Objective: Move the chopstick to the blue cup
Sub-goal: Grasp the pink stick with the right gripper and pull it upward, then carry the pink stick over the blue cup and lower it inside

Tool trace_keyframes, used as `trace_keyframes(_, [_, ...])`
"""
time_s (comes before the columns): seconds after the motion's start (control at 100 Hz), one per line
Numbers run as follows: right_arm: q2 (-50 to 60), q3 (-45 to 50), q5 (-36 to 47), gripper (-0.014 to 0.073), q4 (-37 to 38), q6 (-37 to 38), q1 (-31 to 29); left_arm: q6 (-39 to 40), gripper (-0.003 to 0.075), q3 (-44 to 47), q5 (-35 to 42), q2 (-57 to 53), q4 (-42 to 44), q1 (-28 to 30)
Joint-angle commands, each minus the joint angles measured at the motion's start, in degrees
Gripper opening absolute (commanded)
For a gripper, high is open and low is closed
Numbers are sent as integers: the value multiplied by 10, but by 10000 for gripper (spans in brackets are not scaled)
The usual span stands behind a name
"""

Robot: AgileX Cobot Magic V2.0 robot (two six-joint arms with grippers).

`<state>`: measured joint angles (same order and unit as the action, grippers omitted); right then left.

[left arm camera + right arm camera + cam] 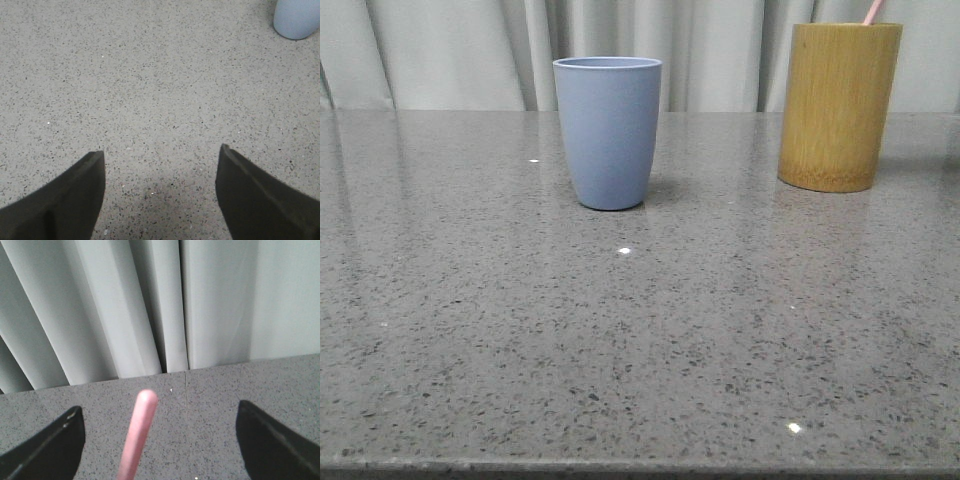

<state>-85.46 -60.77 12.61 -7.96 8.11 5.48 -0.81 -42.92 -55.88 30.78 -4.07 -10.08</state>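
Note:
My right gripper needs to close on the chopstick now, because the chopstick's upper end [874, 10] is standing between my fingers.
The blue cup [608, 130] stands upright on the grey speckled table [620, 340], left of centre at the back; its base also shows in the left wrist view [297, 19]. A pale pink chopstick [872, 11] pokes out of the yellow-brown bamboo cylinder [838, 105] at the back right. In the right wrist view the chopstick's upper end [138, 432] rises between the fingers of my right gripper [159, 411], which is open and does not touch it. My left gripper [161, 152] is open and empty over bare table, well away from the blue cup. Neither gripper shows in the front view.
Grey curtains [460, 50] hang behind the table's far edge. The table's front edge [640, 466] runs along the bottom of the front view.

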Motion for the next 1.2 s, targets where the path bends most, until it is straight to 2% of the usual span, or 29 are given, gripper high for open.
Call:
trace_keyframes(0.0, [18,-21,56,610,0,-2,-3,8,463,-15,38,2,-3,2])
trace_keyframes(0.06, [18,-21,58,591,0,-2,-3,8,463,-15,38,2,-3,2])
trace_keyframes(0.21, [15,-21,53,449,0,-2,-3,8,463,-15,38,2,-3,2])
trace_keyframes(0.41, [15,-21,51,306,0,-2,-3,8,463,-15,38,2,-3,2])
trace_keyframes(0.82, [17,-21,72,-76,0,21,-2,8,463,-15,38,2,8,2])
trace_keyframes(1.02, [37,-38,70,-67,0,24,-2,8,463,-15,38,2,8,2])
trace_keyframes(1.19, [58,-89,16,-67,0,24,-2,8,463,-15,38,2,8,2])
